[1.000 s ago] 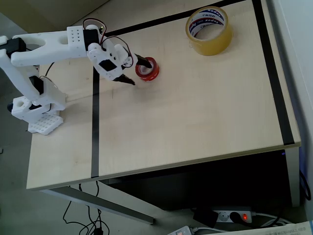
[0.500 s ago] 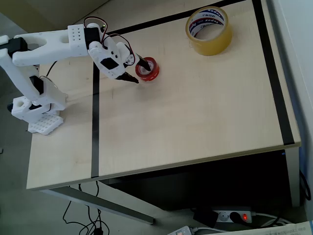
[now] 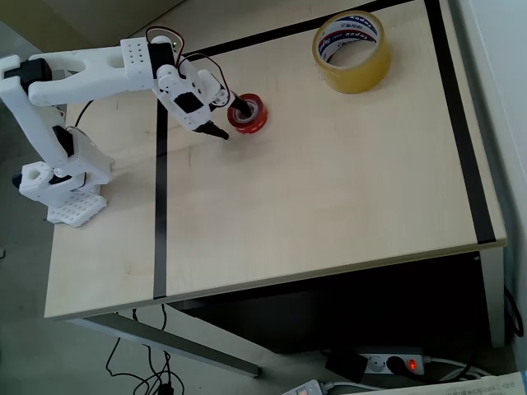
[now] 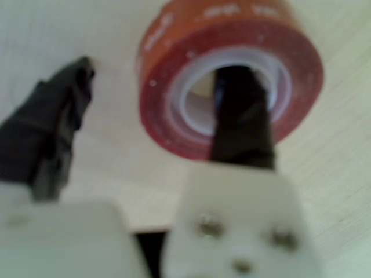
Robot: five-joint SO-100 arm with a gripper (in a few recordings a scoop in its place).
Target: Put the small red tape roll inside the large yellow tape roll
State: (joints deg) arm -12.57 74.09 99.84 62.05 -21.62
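I will next set the small red tape roll inside the large yellow tape roll (image 3: 352, 51), so I will pick it up with my gripper by its side (image 3: 235, 124).
The small red tape roll (image 3: 249, 114) lies flat on the wooden table, left of centre near the far side. My gripper (image 3: 233, 120) is open and straddles the roll's left wall. In the wrist view one dark finger (image 4: 240, 116) reaches into the whitish core of the red roll (image 4: 174, 116). The other finger (image 4: 52, 127) stands outside it, with a gap to the wall. The large yellow tape roll (image 3: 352, 51) sits flat at the far right, well apart from the gripper.
Black tape lines (image 3: 160, 206) mark out a rectangle on the table (image 3: 313, 214). The arm's white base (image 3: 62, 185) stands at the left edge. The table's right and near edges drop off, with a power strip (image 3: 387, 362) on the floor below.
The arm has swung slightly toward the far edge and the outer finger has edged closer to the roll. One finger stays inside the core. The red roll has barely moved.
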